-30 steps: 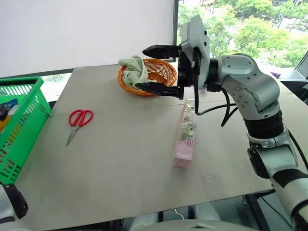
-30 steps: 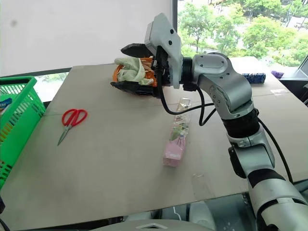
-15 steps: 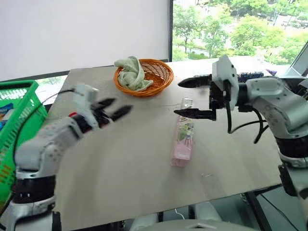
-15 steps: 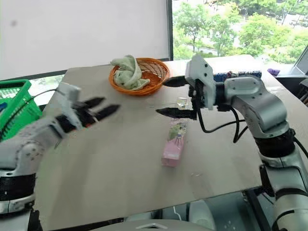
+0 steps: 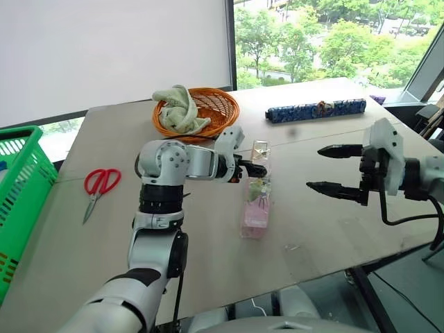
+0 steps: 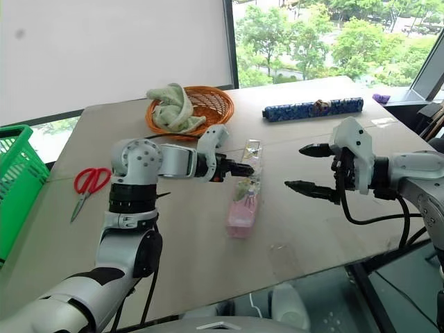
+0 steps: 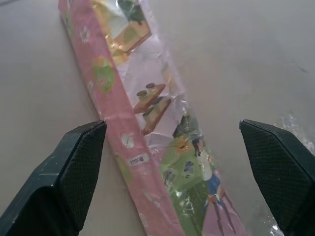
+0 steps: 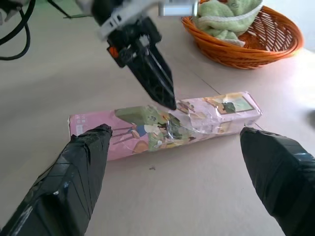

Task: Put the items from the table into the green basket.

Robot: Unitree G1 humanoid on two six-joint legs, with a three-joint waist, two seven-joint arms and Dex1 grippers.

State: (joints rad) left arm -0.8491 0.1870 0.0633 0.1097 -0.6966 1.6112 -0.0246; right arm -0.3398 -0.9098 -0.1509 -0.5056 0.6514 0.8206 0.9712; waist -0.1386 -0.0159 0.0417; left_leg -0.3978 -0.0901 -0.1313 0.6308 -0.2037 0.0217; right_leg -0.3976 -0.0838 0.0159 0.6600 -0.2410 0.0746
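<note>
I need to lower my left gripper to the pink box before I close it on the box. My fingers are above the box and would miss it if I closed now.
The long pink flower-printed box [image 5: 254, 205] lies on the table [image 5: 208, 270] near its middle. My left gripper [image 5: 255, 172] has reached across to the box's far half and points down at it. In the left wrist view its open fingers [image 7: 78, 167] stand to either side of the box [image 7: 147, 113], gripping nothing. My right gripper [image 5: 319, 167] hovers open and empty to the right of the box, pointing toward it. Red-handled scissors [image 5: 99, 184] lie on the table's left part. The green basket [image 5: 21, 180] stands off the left edge of the table.
A round orange wicker basket [image 5: 215, 111] holding a pale green cloth [image 5: 177, 107] sits at the back of the table. A long dark blue patterned box [image 5: 316, 109] lies at the back right. Bare tabletop stretches between the scissors and the pink box.
My left arm has swung in from the left, across the table, down to the pink box. The right gripper has drawn away from the box to the right and lower. Both grippers stayed open.
</note>
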